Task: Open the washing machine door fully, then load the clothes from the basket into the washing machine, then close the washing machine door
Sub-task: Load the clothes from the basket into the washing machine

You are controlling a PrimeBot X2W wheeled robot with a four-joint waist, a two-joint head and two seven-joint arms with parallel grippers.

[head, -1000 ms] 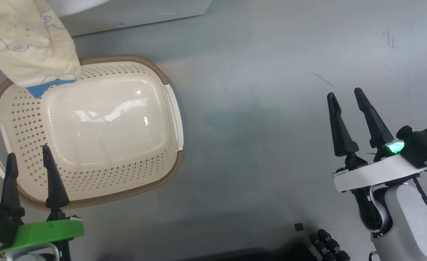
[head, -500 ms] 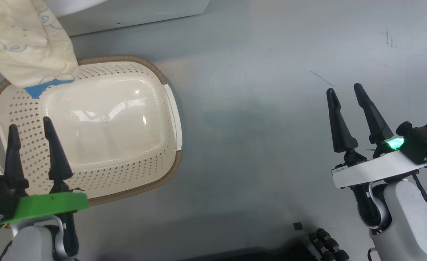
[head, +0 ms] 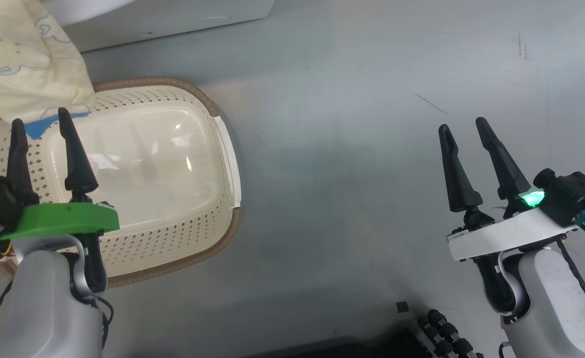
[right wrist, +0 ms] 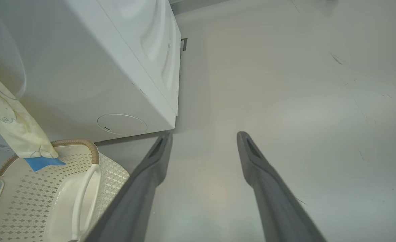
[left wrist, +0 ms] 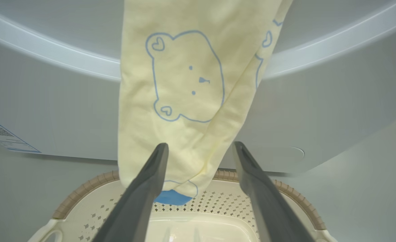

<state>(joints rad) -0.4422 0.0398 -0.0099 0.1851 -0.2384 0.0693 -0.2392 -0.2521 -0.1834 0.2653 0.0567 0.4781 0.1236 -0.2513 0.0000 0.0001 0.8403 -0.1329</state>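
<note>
My left gripper is going to grab the pale yellow garment by its blue-tipped hanging end (head: 44, 114) next. Then the garment can go into the washing machine (head: 177, 23).
A pale yellow garment of the clothes (head: 19, 64) with blue bear prints hangs down the washing machine (right wrist: 83, 67) front, its blue tip (head: 36, 127) reaching the far rim of the cream basket (head: 173, 248). The basket floor is bare. My left gripper (head: 39, 117) stands open over the basket's left side, fingertips just below the hanging cloth; in the left wrist view the garment (left wrist: 184, 84) hangs between and beyond the open fingers (left wrist: 150, 181), and I cannot tell whether they touch it. My right gripper (head: 463, 124) is open over bare floor, far right. The washing machine door is out of view.
The grey floor (head: 347, 149) stretches between the basket and my right arm. A blue label (left wrist: 2, 134) sits low on the washer's front. A round filter cover (right wrist: 122, 123) marks the washer's lower corner. Dark robot base parts (head: 441, 333) lie at the bottom edge.
My left gripper has risen up the head view, from the basket's near side toward the hanging garment's blue tip. The whole picture has slid slightly left. The right gripper stays open.
</note>
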